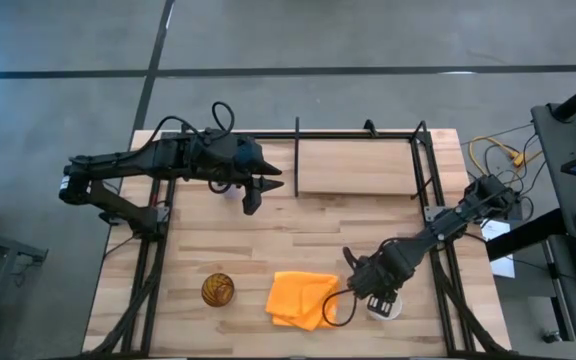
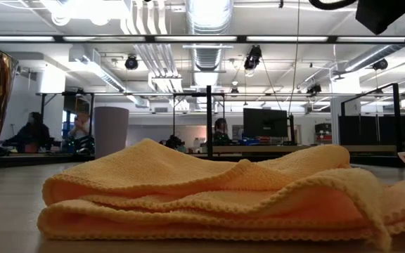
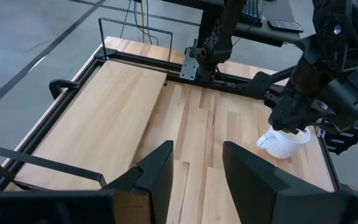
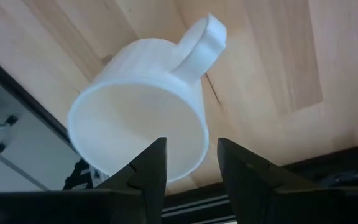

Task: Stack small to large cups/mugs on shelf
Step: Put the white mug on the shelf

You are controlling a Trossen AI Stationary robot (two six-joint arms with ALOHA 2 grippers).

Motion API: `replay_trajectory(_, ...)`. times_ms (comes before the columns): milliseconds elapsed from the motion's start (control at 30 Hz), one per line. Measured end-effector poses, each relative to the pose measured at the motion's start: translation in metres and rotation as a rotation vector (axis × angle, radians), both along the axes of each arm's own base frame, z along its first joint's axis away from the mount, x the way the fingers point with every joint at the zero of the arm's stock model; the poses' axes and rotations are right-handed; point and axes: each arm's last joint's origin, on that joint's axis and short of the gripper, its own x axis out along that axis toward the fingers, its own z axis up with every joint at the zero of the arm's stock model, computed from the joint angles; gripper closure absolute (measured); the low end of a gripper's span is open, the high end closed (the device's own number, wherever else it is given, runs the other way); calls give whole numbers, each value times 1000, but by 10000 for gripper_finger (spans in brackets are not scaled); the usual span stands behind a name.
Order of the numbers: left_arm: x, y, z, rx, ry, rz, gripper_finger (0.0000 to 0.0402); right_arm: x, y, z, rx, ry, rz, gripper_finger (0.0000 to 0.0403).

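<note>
I need to lower my right gripper before I close it on the white mug, because both fingers are above the mug's rim (image 4: 194,146).
The white mug (image 4: 135,118) stands near the table's right front corner, and it also shows in the high view (image 1: 388,308) and the left wrist view (image 3: 283,143). My right gripper (image 4: 191,165) is open just above it, one finger over the mouth and one outside the wall, on the handle (image 4: 201,43)'s side. The amber cup (image 1: 218,290) stands at the front left. The lavender tumbler (image 2: 111,130) stands at the far left, mostly hidden under my left arm in the high view. My left gripper (image 1: 263,193) is open and empty beside the shelf (image 1: 353,167). My right gripper's fingers straddle the mug's rim (image 4: 194,146) from above, on the same side as the handle. I cannot tell whether either finger touches the wall. The mug stands on the table.
An orange cloth (image 1: 301,298) lies folded between the amber cup and the mug, close to my right gripper. The shelf's thin black divider (image 1: 297,155) stands at its left end. Black frame rails (image 1: 438,230) run along the table's sides. People sit in the room beyond.
</note>
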Motion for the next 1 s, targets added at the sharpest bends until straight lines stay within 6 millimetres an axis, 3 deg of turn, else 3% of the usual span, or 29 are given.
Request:
replay_trajectory(433, 0, 0, 0, 0, 0, 0, 276, -3, -2, -35, 16, -39, -31, 270)
replay_trajectory(600, 0, 0, 0, 0, 0, 0, 276, -8, -5, -43, -12, 1, -50, 319)
replay_trajectory(800, 0, 0, 0, 0, 0, 0, 276, -7, -4, -33, -6, 7, -16, 388)
replay_trajectory(1000, 0, 0, 0, 1, 0, 2, 276, -1, -1, -13, 3, -24, 5, 392)
